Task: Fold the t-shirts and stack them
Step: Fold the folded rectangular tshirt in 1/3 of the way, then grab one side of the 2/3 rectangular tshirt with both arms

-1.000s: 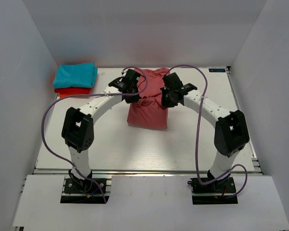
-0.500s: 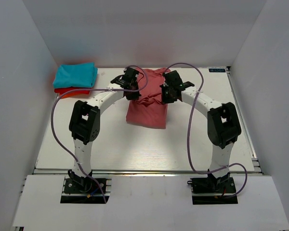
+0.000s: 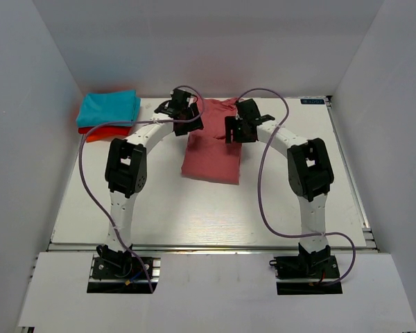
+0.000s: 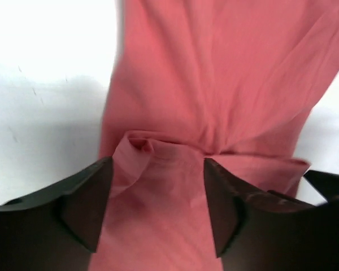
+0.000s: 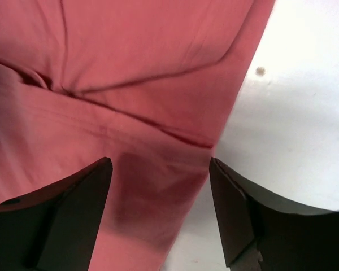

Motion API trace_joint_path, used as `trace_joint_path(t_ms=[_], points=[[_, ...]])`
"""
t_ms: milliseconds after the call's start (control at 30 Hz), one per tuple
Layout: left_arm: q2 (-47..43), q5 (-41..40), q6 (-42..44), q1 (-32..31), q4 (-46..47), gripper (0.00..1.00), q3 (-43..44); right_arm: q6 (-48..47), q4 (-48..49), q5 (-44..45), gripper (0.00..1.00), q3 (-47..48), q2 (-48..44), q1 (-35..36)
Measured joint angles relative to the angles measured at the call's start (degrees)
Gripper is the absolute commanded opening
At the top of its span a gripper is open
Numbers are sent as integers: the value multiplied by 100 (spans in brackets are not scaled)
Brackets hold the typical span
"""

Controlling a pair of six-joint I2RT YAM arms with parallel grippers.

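Note:
The right gripper grabs the corner of the t-shirt's near folded edge next, to fold the salmon-pink t-shirt toward its far end.
The salmon-pink t-shirt [image 3: 211,158] lies as a narrow folded strip from the back of the table toward its middle, wrinkled at the far end. My left gripper [image 3: 187,119] hovers over the strip's far left part; in the left wrist view it [image 4: 156,169] stands open over a bunched fold of pink cloth [image 4: 137,144]. My right gripper [image 3: 234,130] is over the far right part; in the right wrist view it [image 5: 160,166] is open above the shirt's right edge [image 5: 214,141]. A folded turquoise tee [image 3: 109,107] sits on a folded orange-red tee [image 3: 102,132] at the back left.
White walls close in the table [image 3: 125,201] on the left, back and right. Purple cables loop above both arms. The arm bases stand at the near edge.
Both grippers have gone from shut to open and let go of the pink shirt. Both arms have reached farther back, and the shirt's far end now lies flatter.

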Motion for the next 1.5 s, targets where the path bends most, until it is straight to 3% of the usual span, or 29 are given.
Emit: trace_joint_path(t_ms=[33,67,100,133,233,367,633,800,933,1000,1200,1300,1400,1500], points=[[50,7,-7,44,13,80,136,7,2,11,78,74,22,-22],[76,7,-7,85,17,97,236,24,4,11,81,140,26,-42],[76,4,9,125,31,100,299,42,13,11,84,212,9,-63],[70,7,2,153,24,100,345,55,68,11,89,260,-22,-76],[-31,0,2,247,20,100,297,48,131,-22,89,227,-258,-101],[-634,55,83,313,55,100,-551,50,168,-291,89,-267,-920,-101],[-1958,706,483,120,323,100,-2728,214,417,-1014,91,-2474,-2590,-79],[-2179,863,579,37,422,100,-3654,444,595,-1397,91,-3692,-2953,-72],[-2179,859,658,39,470,83,-3858,577,798,-1639,91,-3928,-2826,-72],[-2179,863,684,37,566,75,-3884,623,962,-1727,85,-3945,-2752,-72],[-2184,876,695,-26,918,59,-4140,776,1414,-1939,76,-3950,-2382,-72],[-2173,918,702,-52,1045,57,-4186,861,1517,-2065,72,-3954,-2188,-72],[-2153,964,654,-92,1178,48,-4221,883,1655,-2127,55,-3978,-2129,-72],[-2105,1012,601,-127,1283,31,-4238,946,1716,-2225,26,-4022,-2026,-72]])
